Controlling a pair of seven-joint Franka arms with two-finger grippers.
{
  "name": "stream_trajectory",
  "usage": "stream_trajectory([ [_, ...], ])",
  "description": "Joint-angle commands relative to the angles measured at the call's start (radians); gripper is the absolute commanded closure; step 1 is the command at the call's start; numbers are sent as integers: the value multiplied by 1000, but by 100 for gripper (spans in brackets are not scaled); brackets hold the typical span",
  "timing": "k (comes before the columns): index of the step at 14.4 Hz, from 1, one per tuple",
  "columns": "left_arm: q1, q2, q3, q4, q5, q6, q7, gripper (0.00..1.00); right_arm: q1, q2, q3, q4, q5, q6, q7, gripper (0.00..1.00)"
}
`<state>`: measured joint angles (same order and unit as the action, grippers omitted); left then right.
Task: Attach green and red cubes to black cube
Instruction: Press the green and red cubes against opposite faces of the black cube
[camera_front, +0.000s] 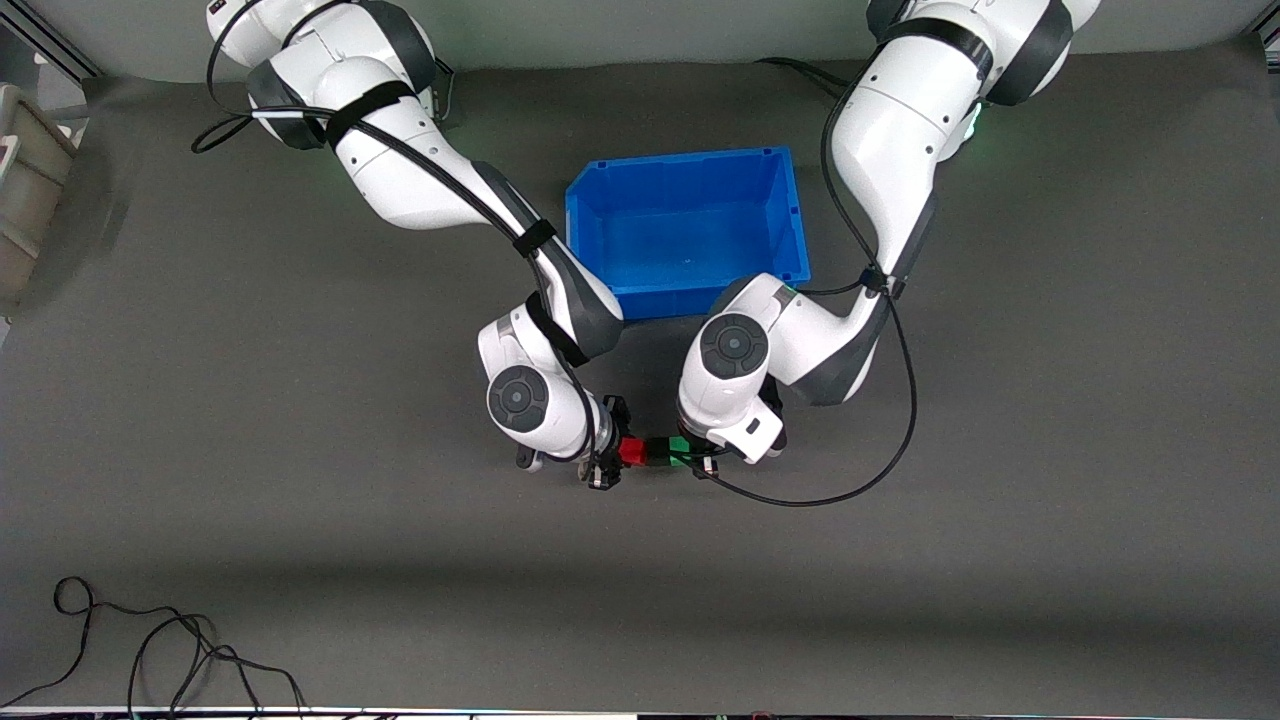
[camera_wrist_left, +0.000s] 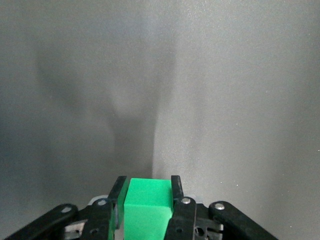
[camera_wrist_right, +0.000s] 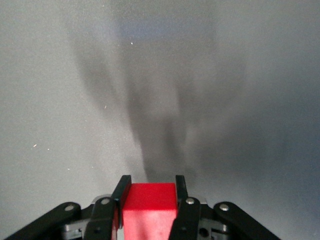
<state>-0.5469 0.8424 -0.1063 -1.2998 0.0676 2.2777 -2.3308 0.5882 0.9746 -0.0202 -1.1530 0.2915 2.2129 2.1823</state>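
Observation:
My left gripper is ready to release the green cube (camera_front: 680, 446), because the cube is low beside the black cube in the front view.
In the front view the red cube (camera_front: 632, 452), the black cube (camera_front: 657, 452) and the green cube (camera_front: 680, 446) stand in one row, the black one between the other two and seemingly touching both. My right gripper (camera_front: 608, 462) is shut on the red cube (camera_wrist_right: 149, 207). My left gripper (camera_front: 694, 456) is shut on the green cube (camera_wrist_left: 147, 206). In the right wrist view my right gripper (camera_wrist_right: 152, 181) has a finger on each side of the red cube. In the left wrist view my left gripper (camera_wrist_left: 148, 182) clamps the green cube likewise. The black cube is hidden in both wrist views.
An empty blue bin (camera_front: 600, 195) stands on the grey mat between the arms' bases and the cubes. A loose black cable (camera_front: 150, 640) lies near the front edge at the right arm's end. A grey box (camera_front: 25, 190) sits off that end of the table.

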Motion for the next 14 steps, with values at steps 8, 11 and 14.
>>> stream_trajectory([
  [8,-18,7,7,13,5,9,13,38,8,15,-10,50,-23,-15,-47,0],
  [11,-18,6,7,14,8,9,14,0,7,15,-10,61,-23,-15,-50,0],
  [14,-12,0,8,16,17,6,21,0,7,9,-10,62,-23,-19,-53,0],
])
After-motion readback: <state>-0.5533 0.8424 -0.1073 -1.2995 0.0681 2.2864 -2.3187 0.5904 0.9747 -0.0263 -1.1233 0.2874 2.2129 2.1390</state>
